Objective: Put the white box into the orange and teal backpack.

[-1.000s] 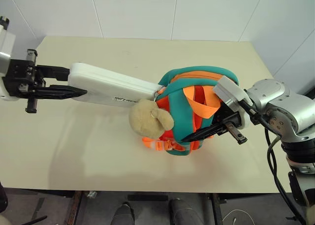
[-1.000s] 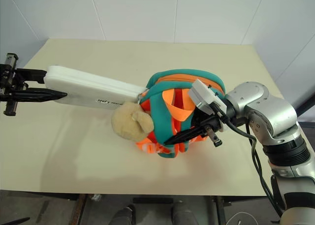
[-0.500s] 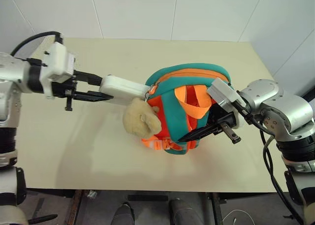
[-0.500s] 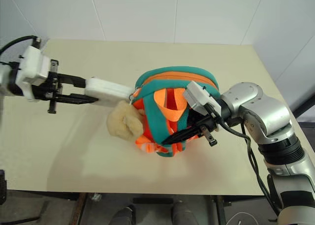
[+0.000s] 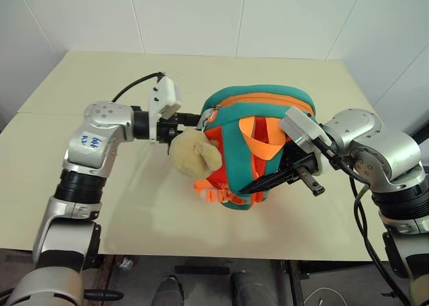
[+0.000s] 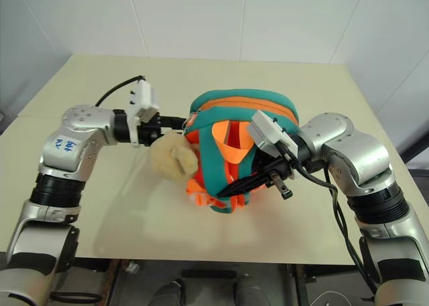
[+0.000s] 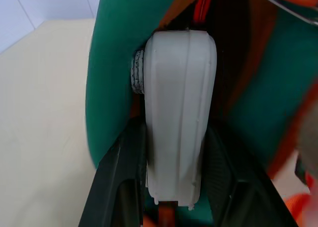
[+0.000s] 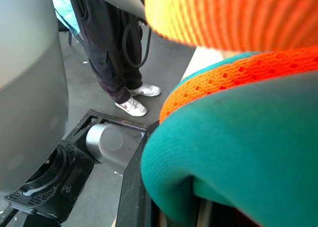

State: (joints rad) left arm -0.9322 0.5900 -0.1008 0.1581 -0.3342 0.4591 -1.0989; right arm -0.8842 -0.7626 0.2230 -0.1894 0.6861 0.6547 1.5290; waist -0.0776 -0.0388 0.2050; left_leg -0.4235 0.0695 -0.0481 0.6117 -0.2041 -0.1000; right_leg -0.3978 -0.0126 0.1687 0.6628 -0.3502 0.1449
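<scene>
I will open my left gripper and let go, because the white box (image 7: 179, 113) is standing inside the backpack's teal edges in the left wrist view.
The orange and teal backpack (image 5: 258, 138) stands on the table, its tan plush head (image 5: 193, 152) on the side facing my left arm. My left gripper (image 5: 190, 119) is at the backpack's side opening, shut on the end of the white box (image 7: 179, 113). In the left wrist view the box runs on between the teal edges into the bag. From the head views almost all of the box is hidden inside. My right gripper (image 5: 253, 186) is at the backpack's other side, shut on its teal trim (image 8: 233, 152) beside the orange webbing (image 5: 268, 137).
The cream table (image 5: 100, 205) lies open to the left and in front of the backpack, with its front edge close below. White walls rise behind the table. A person's legs (image 8: 117, 53) stand on the floor in the right wrist view.
My left gripper has moved right, up to the backpack, pushing the white box in until almost none shows outside. The backpack shifted slightly. My right gripper kept its hold.
</scene>
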